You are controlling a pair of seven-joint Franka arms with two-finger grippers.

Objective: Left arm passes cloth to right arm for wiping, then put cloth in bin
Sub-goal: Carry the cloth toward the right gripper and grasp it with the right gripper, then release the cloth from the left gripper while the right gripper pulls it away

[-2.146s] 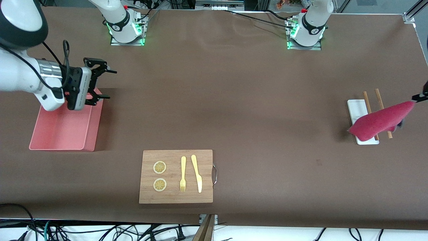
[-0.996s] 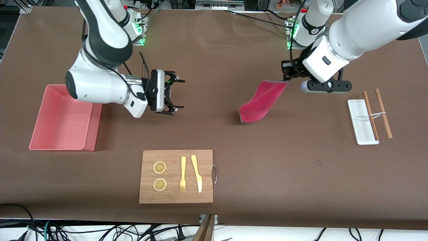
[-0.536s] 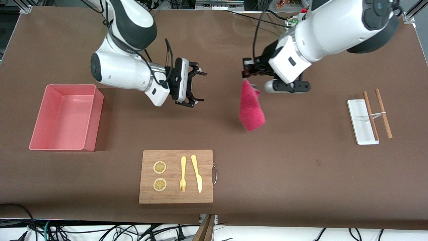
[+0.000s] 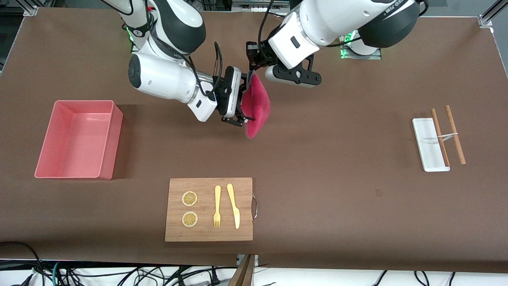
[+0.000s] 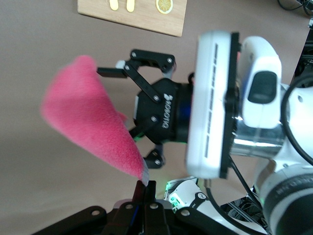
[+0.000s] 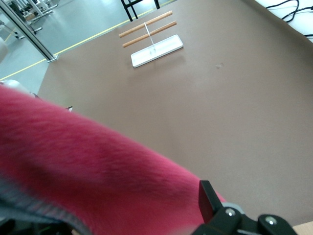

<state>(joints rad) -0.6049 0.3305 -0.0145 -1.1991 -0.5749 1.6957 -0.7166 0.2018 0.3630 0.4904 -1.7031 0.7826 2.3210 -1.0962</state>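
Observation:
My right gripper needs to take the cloth by its grey hemmed edge [image 6: 46,206] next, so that the cloth's fuzzy pink side [image 6: 112,164] stays free to wipe.
The crimson-pink cloth [image 4: 257,104] hangs in the air over the table's middle, pinched at its top corner by my left gripper [image 4: 250,74], which is shut on it. In the left wrist view the shut fingertips [image 5: 146,188] grip the grey-edged corner and the cloth [image 5: 90,129] droops away from them. My right gripper [image 4: 247,102] is open and level with the cloth, its fingers on either side of the fabric. In the right wrist view the cloth [image 6: 88,166] fills the space between the jaws, with one finger [image 6: 208,196] showing. The pink bin [image 4: 112,139] sits at the right arm's end of the table.
A wooden cutting board [image 4: 208,190] with two lemon slices, a fork and a knife lies nearer the front camera than the grippers. A small rack with a flat white base [image 4: 426,131] and two raised wooden bars stands at the left arm's end.
The left arm has swung the cloth from the rack's end to the table's middle. The right arm has come from over the bin to meet it, and its open fingers now flank the cloth.

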